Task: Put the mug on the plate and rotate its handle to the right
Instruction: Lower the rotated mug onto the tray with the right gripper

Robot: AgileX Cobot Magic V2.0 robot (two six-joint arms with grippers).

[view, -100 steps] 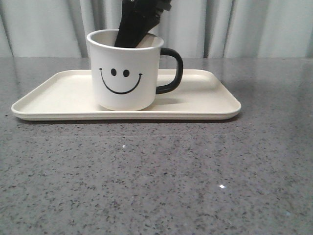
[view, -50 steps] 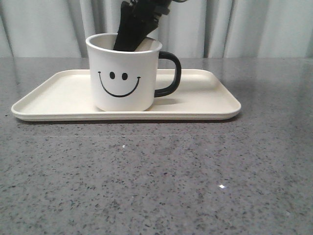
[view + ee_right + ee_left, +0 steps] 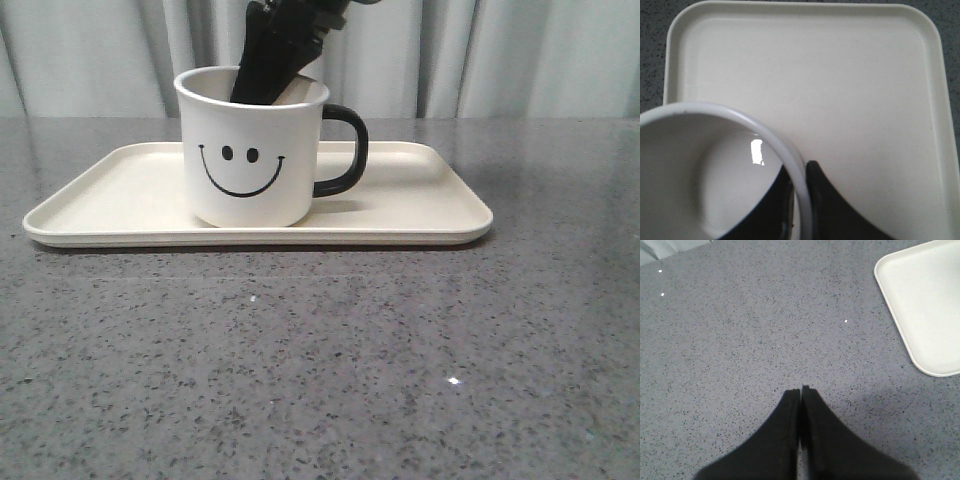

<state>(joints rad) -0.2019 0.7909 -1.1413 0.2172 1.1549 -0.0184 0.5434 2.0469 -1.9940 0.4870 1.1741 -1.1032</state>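
The mug's base (image 3: 250,218) sits on the cream plate (image 3: 420,205) in the front view, so the mug would stay standing and I will open my right gripper.
The white mug (image 3: 252,150) with the black smiley face is held tilted, its base touching the cream plate (image 3: 420,205), left of the plate's middle. Its black handle (image 3: 345,150) points to the right. My right gripper (image 3: 278,70) reaches down from above and is shut on the mug's back rim, one finger inside and one outside. In the right wrist view the rim (image 3: 785,150) sits between the fingertips (image 3: 800,172), with the plate (image 3: 865,90) beneath. My left gripper (image 3: 800,389) is shut and empty above the bare grey table, with a corner of the plate (image 3: 925,305) off to one side.
The grey speckled table (image 3: 320,370) stretches in front of the plate. A pale curtain (image 3: 520,55) hangs behind the table's far edge.
The mug has shifted slightly left. The right gripper has stayed on the rim. The plate has not moved.
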